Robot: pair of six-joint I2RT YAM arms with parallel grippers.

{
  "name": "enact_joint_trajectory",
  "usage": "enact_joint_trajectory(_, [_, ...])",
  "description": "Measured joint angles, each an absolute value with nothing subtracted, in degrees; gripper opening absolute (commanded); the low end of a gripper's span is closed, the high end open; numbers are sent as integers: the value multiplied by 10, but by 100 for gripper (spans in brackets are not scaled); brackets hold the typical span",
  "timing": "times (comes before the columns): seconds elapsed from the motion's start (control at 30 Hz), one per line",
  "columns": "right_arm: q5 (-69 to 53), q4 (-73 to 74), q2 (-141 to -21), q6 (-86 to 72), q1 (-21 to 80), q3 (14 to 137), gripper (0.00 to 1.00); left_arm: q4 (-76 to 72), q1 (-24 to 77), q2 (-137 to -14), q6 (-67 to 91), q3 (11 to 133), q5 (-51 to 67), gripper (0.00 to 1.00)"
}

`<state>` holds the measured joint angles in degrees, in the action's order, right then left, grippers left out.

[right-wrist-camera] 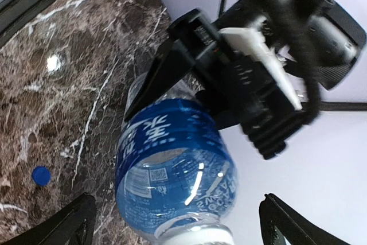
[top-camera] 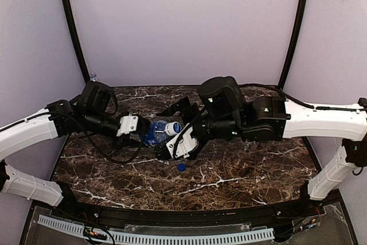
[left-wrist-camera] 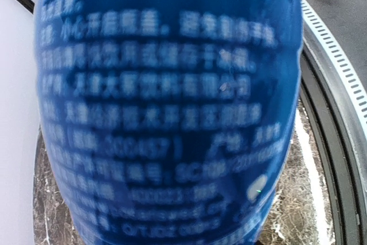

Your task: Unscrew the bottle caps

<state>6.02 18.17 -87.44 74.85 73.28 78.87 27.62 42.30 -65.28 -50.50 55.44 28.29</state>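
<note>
I should next grab the white cap (top-camera: 174, 128) (right-wrist-camera: 198, 236) by its opposite sides with my right gripper to unscrew it.
A clear bottle (top-camera: 155, 133) with a blue label band hangs on its side above the table, its white cap (top-camera: 174, 128) pointing right. My left gripper (top-camera: 142, 130) is shut on the bottle's body; one of its black fingers (right-wrist-camera: 166, 64) shows in the right wrist view. The blurred blue label (left-wrist-camera: 166, 113) fills the left wrist view and hides that gripper's own fingers. My right gripper (right-wrist-camera: 176, 213) stands wide open, a finger on either side of the white cap (right-wrist-camera: 198, 236), touching neither cap nor bottle (right-wrist-camera: 172, 164). A loose blue cap (top-camera: 181, 167) (right-wrist-camera: 41, 175) lies on the marble.
The dark marble table (top-camera: 241, 170) stretches under both arms, with a black rail (top-camera: 189, 216) along its near edge. Lilac walls close in the back and sides. Something small and clear (top-camera: 93, 77) peeks out at the back left corner.
</note>
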Motion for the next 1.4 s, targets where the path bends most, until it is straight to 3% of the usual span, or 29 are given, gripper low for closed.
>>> enact_joint_trajectory(0.27, [-39,159,-797,469,697,801,99,128,423,-647,-465,523,173,30])
enact_joint_trajectory(0.47, [-58,174,-829,156,626,906,79,44,423,-647,-454,510,89,30])
enact_joint_trajectory(0.63, [-28,196,-868,-27,618,952,73,6,423,-647,-454,506,58,30])
enact_joint_trajectory(1.1, [-11,263,-894,-160,618,951,53,-16,423,-647,-462,495,36,30])
enact_joint_trajectory(1.3, [1,272,-907,-171,618,951,27,-17,423,-647,-463,495,35,30])
enact_joint_trajectory(1.4, [0,272,-908,-171,618,951,4,-16,423,-647,-465,494,34,30])
